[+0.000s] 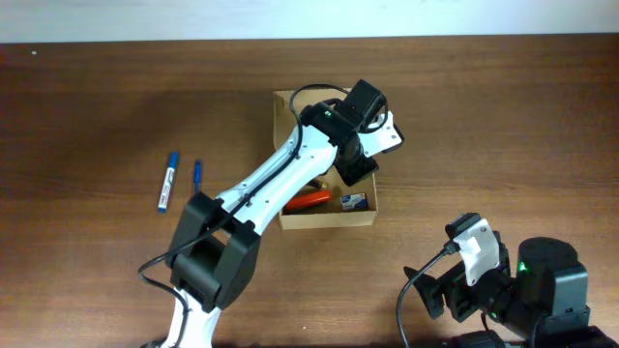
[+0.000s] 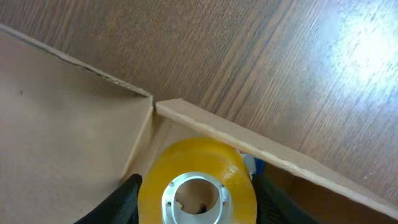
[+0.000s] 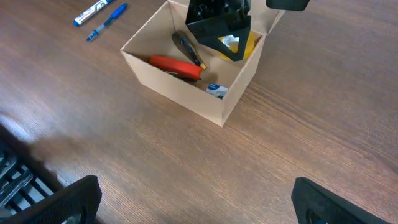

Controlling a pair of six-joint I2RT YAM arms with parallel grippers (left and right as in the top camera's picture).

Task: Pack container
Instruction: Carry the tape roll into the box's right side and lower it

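Note:
My left gripper should open now, because the yellow tape roll (image 2: 205, 158) is inside the container's sides and above the container's bottom.
The container (image 1: 329, 220) is a tan cardboard box in the middle of the table, and its flap lid is partly hidden behind the arm. My left gripper (image 1: 355, 166) reaches down into its far right corner, shut on a yellow tape roll (image 2: 205, 158). The black fingers (image 2: 127, 199) press the roll on both sides just inside the box wall (image 2: 249, 140). In the right wrist view the container (image 3: 180, 93) holds a red tool (image 3: 174, 66), a dark pen (image 3: 186, 46) and a small blue-white item (image 3: 216, 91). My right gripper (image 3: 196, 205) stands open over bare table, well short of the box.
A white-and-blue marker (image 1: 168, 182) and a blue pen (image 1: 197, 173) lie on the wood left of the box. The right arm's base (image 1: 504, 343) sits at the front right corner. The table's far edge runs along the top.

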